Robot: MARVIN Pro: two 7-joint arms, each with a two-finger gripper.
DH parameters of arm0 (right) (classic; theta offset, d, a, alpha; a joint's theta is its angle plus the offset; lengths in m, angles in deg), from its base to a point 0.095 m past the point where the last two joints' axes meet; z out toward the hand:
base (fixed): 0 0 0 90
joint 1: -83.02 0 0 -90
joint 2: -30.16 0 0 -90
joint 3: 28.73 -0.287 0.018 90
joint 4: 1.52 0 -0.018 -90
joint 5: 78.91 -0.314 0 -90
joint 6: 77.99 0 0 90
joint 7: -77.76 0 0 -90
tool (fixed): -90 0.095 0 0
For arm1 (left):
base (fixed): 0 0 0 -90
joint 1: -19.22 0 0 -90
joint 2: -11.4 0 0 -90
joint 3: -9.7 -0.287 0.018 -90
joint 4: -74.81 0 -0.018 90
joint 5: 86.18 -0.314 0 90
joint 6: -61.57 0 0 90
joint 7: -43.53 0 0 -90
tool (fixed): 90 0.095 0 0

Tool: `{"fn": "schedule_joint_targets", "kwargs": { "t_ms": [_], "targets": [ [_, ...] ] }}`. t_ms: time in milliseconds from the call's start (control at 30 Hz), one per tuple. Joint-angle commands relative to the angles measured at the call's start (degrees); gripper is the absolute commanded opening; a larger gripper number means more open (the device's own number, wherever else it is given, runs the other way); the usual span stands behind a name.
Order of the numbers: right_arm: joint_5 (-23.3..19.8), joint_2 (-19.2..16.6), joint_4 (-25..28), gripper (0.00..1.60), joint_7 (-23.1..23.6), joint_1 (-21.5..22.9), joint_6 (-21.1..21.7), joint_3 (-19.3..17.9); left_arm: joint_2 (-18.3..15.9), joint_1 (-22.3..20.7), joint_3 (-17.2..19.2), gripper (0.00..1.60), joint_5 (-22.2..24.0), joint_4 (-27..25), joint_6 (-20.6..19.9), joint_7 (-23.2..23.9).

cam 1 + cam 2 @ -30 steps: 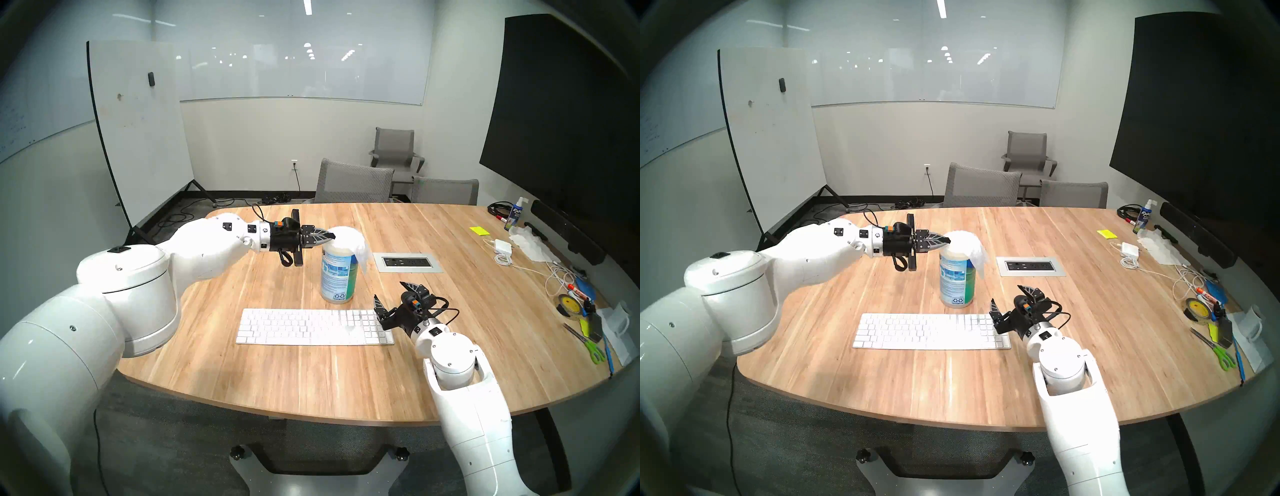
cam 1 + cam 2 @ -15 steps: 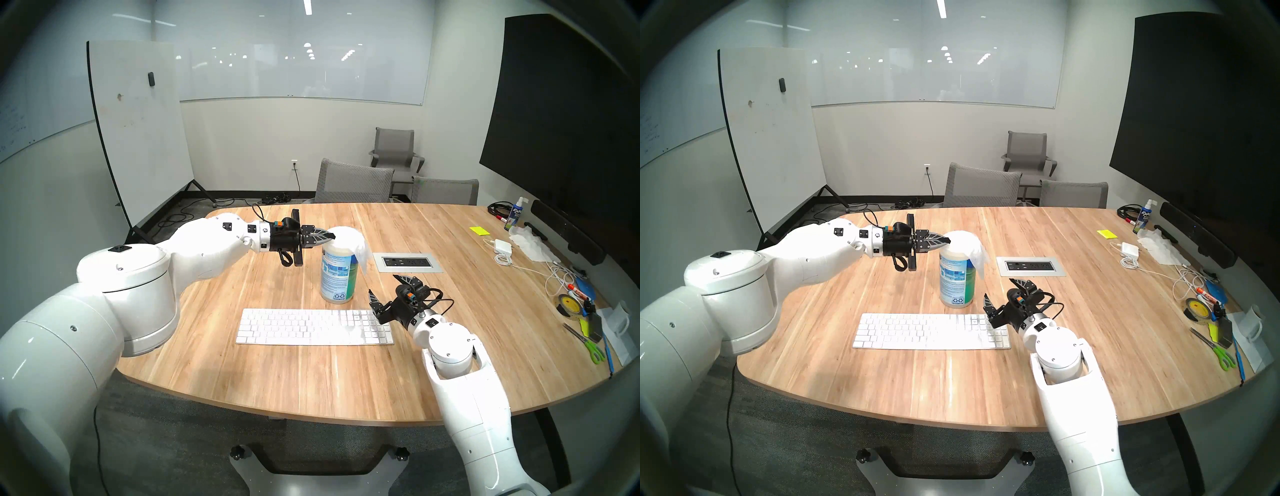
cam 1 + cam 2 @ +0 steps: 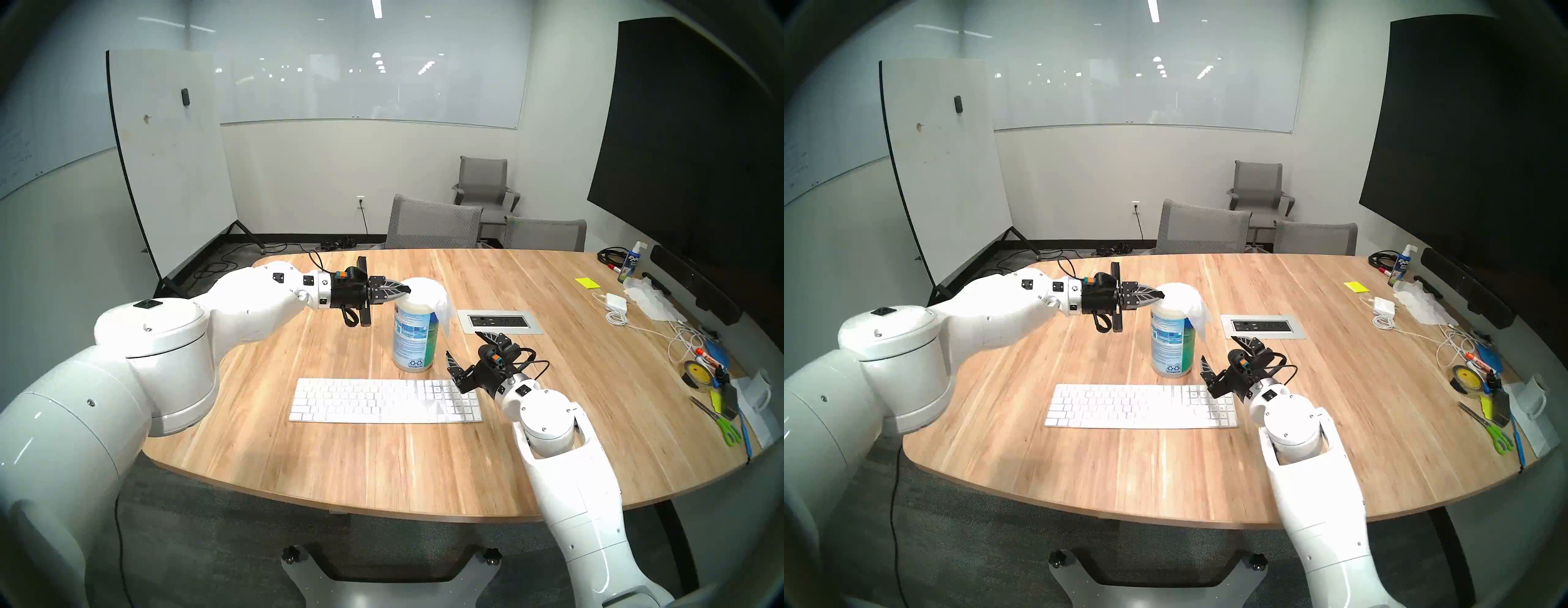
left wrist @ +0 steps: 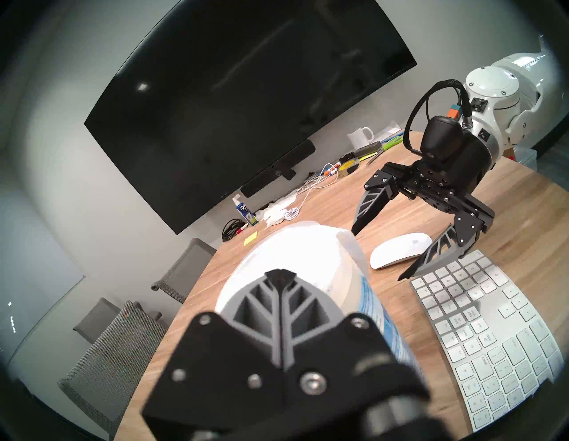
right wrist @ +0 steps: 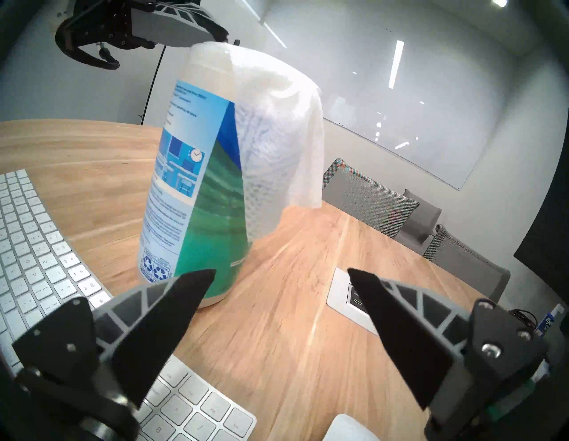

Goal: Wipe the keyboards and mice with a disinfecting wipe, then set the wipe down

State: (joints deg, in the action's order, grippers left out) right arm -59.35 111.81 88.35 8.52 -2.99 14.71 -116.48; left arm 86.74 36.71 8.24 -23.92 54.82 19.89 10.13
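Observation:
My right gripper takes the white wipe by its free hanging end [image 3: 444, 312] next, to wipe the keyboard [image 3: 373, 401] and mouse.
A white wipe [image 3: 432, 293] hangs draped over the top and right side of the blue-green-labelled canister [image 3: 413, 339]; the right wrist view shows the wipe [image 5: 277, 138] close up. My left gripper [image 3: 408, 289] is shut, its tip touching the wipe-covered canister top [image 4: 292, 246]. A white keyboard [image 3: 373, 401] lies in front of the canister. My right gripper [image 3: 466, 346] stands open above the keyboard's right end, right of the canister. The white mouse [image 4: 400, 252] lies under it, hidden in the head views.
A grey power outlet plate [image 3: 498, 321] is set into the wooden table [image 3: 382, 467] behind my right gripper. At the right edge lie a power adapter [image 3: 615, 301] with cable, a tissue pile [image 3: 649, 301], tape and scissors. Grey chairs [image 3: 432, 223] stand at the far side.
My right gripper has moved forward and left toward the canister, staying open. The left arm, the wipe and the canister have not moved.

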Motion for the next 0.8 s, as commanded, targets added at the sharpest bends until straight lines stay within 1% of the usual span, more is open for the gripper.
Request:
{"fn": "schedule_joint_targets", "kwargs": {
  "t_ms": [0,33,233,567,767],
  "targets": [
    [0.05,0.35,-0.42,1.60,-0.15,3.74,-0.76,0.34,0.08,-0.28,-0.56,0.00,0.31,0.02,0.13,6.11],
    [0.13,0.40,-0.57,1.60,-0.13,4.11,-0.73,0.45,0.04,-0.28,-0.77,0.00,0.25,-0.12,0.15,5.57],
    [0.60,0.63,-1.35,1.60,-0.10,5.54,-0.87,1.05,0.05,-0.43,-1.42,0.00,1.00,-0.06,0.25,5.94],
    [1.41,0.37,-2.88,1.60,-0.01,6.37,-1.74,1.69,0.02,-0.63,-2.49,0.00,1.85,-0.14,0.41,5.71],
    [1.52,-0.17,-3.60,1.60,0.24,6.69,-2.56,1.38,0.02,-0.76,-3.14,0.00,2.47,-0.16,0.51,5.75]
  ]
}}
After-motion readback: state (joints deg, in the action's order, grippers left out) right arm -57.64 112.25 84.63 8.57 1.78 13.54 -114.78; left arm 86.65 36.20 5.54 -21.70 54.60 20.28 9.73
